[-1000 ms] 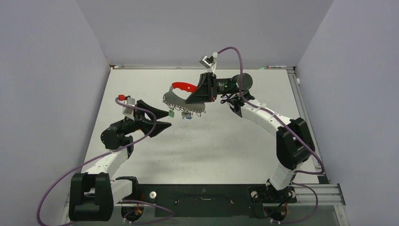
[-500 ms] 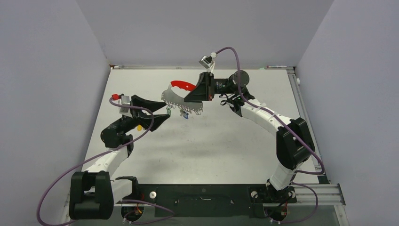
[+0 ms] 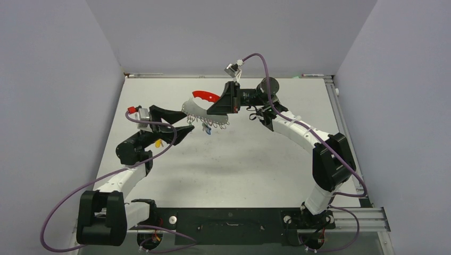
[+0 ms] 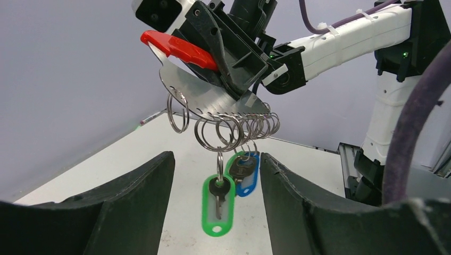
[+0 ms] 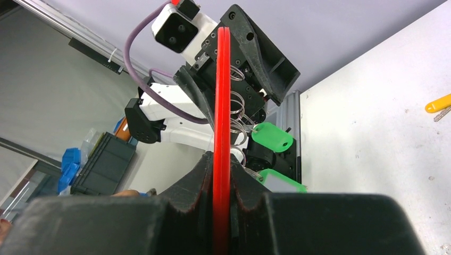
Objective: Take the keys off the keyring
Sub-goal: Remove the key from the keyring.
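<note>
My fingers are level with the link above the green-tagged key's tag, that key between them, so it is time for my left gripper to close on it.
My right gripper (image 3: 219, 104) is shut on the keyring (image 3: 194, 109), a silver plate with a red handle (image 3: 204, 95), and holds it above the table. In the right wrist view the keyring (image 5: 222, 101) stands edge-on between the closed fingers. Several silver rings (image 4: 234, 129) hang from the plate. Keys with a green tag (image 4: 218, 204) and a blue tag (image 4: 246, 173) hang from the rings. My left gripper (image 4: 215, 162) is open, one finger on each side of the hanging keys, touching neither. In the top view it (image 3: 184, 124) sits just left of the keys (image 3: 207, 128).
A key with a yellow tag (image 3: 158, 142) lies on the table under my left arm; it also shows in the right wrist view (image 5: 439, 103). The white table (image 3: 239, 159) has grey walls on three sides. A metal rail (image 3: 340, 114) runs along its right edge.
My left gripper has risen and moved back toward the hanging keys. My right gripper has carried the keyring slightly back and left. The yellow-tagged key has come into view on the table.
</note>
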You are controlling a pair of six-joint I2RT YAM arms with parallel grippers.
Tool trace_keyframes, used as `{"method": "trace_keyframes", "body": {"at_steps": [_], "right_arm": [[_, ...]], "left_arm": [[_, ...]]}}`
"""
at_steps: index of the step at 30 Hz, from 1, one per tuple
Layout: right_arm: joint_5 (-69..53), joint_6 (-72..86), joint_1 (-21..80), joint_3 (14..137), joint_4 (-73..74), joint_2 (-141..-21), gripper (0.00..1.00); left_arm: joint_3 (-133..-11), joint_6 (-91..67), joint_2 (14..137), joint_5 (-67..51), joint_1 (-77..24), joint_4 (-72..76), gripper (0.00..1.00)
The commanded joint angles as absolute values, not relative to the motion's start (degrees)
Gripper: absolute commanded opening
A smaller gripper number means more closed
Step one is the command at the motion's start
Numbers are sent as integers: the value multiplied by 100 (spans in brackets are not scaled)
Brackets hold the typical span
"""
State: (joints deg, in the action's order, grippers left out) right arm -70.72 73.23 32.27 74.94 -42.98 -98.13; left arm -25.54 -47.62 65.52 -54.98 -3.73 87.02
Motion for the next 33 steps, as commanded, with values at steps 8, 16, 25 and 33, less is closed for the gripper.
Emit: {"method": "trace_keyframes", "body": {"at_steps": [8,16,25,33], "right_arm": [[-6997,7389,3322,7756,-4710,-9640,5],[-6998,7446,3293,7721,-4780,-9655,5],[-6736,7048,2874,7459,-4484,-9676,5],[-6394,6322,2685,6705,-4119,-9694,19]], "left_arm": [[-2872,-4358,6674,-5312,-541,8697,37],[-2876,-4367,6695,-5352,-592,8645,17],[-2883,-5102,6564,-5852,-440,8105,0],[-2864,-5724,6571,-6388,-457,6429,0]]}}
